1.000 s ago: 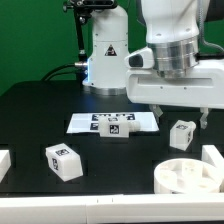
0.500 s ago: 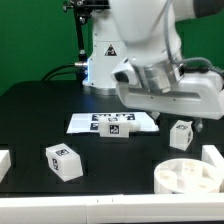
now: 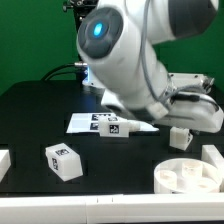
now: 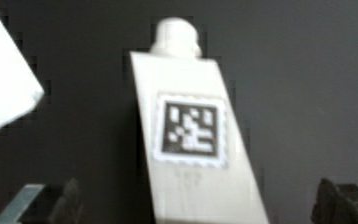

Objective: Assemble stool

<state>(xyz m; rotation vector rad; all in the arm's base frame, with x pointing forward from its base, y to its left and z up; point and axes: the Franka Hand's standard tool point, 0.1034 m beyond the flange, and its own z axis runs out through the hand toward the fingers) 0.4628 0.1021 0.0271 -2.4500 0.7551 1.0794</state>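
The tagged leg needs to be picked up next by its plain end [image 4: 213,200] with my gripper, so its peg stays free to go into the seat disc.
The round white seat disc [image 3: 190,176] lies at the front right of the black table. One white tagged leg [image 3: 180,135] lies just behind it, another leg [image 3: 63,161] lies at the front left, and a third [image 3: 212,157] is on the marker board. My gripper [image 3: 190,119] hangs over the leg behind the disc. In the wrist view the gripper [image 4: 194,205] is open. Its dark fingers [image 4: 43,200] stand apart on either side of a long tagged leg [image 4: 190,125] with a peg at its far end, and they do not touch it.
The marker board [image 3: 90,122] lies mid-table with the third tagged leg [image 3: 113,127] on it. A white piece [image 3: 3,160] shows at the exterior view's left edge. The arm's bulk hides the back right. A white part [image 4: 5,80] lies beside the leg.
The arm has swung and tilted over toward the exterior view's left. The gripper has dropped toward the leg behind the seat disc. No part has moved.
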